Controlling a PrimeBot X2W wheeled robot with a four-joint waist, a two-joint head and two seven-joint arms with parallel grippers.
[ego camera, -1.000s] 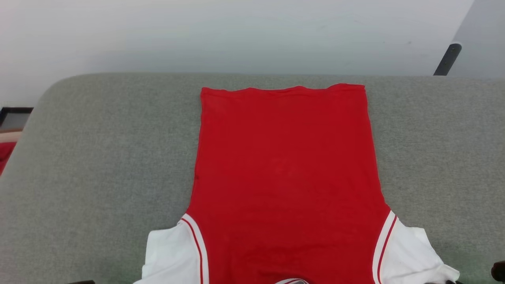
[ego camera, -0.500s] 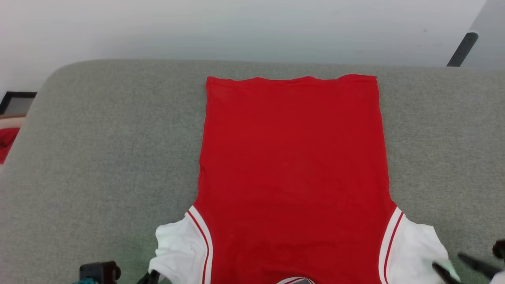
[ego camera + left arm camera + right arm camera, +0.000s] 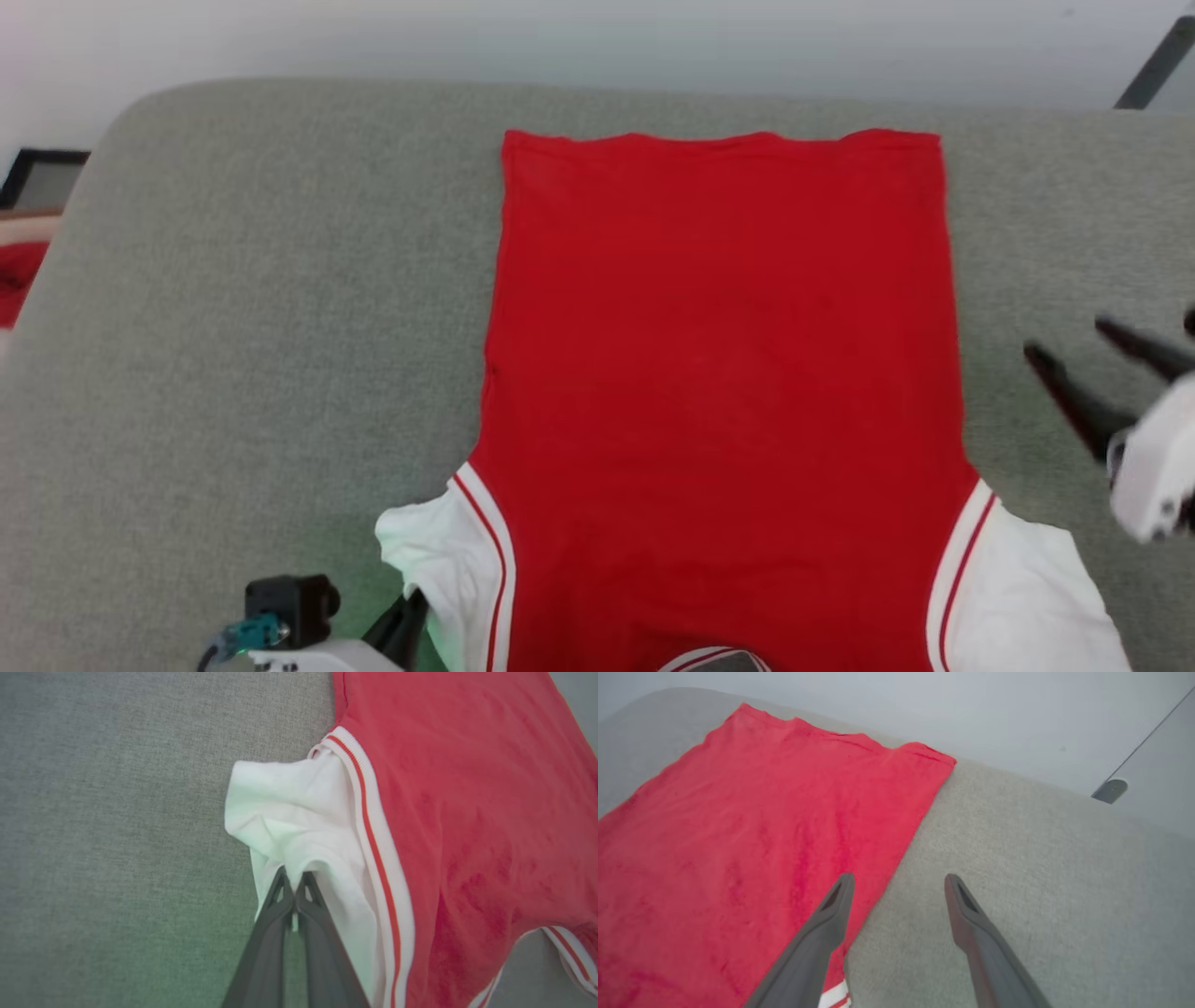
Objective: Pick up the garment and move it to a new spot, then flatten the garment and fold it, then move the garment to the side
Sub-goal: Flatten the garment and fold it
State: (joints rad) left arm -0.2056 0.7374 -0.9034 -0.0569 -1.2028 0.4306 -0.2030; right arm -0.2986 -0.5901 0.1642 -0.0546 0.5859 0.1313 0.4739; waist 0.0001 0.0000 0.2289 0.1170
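Note:
The garment's red body [image 3: 728, 325] lies spread flat on the padding, so the robot's right gripper should next grab the garment by its hem corner [image 3: 932, 142], where there is an edge to take.
The garment [image 3: 724, 373] lies spread flat on the grey padded surface [image 3: 233, 327], plain red side up, hem at the far end and white sleeves nearest me. My left gripper [image 3: 415, 602] is at the lower left, shut on the edge of the left white sleeve [image 3: 299, 826]; the left wrist view shows its fingertips [image 3: 293, 882] pinching a fold of that sleeve. My right gripper [image 3: 1066, 338] hovers open to the right of the garment, holding nothing. In the right wrist view its fingers [image 3: 840, 900] straddle the garment's right edge [image 3: 920, 812], high above the cloth.
The padded surface has a rounded far-left corner, and bare grey room lies on both sides of the garment. Beyond it is a pale wall. A dark frame [image 3: 42, 173] and something red [image 3: 17, 280] sit off the left edge. A dark slanted bar [image 3: 1153, 65] stands top right.
The camera has tilted down, shifting the whole picture. My right gripper has opened and moved forward, away from the right white sleeve. My left gripper has come into view with the left sleeve pinched.

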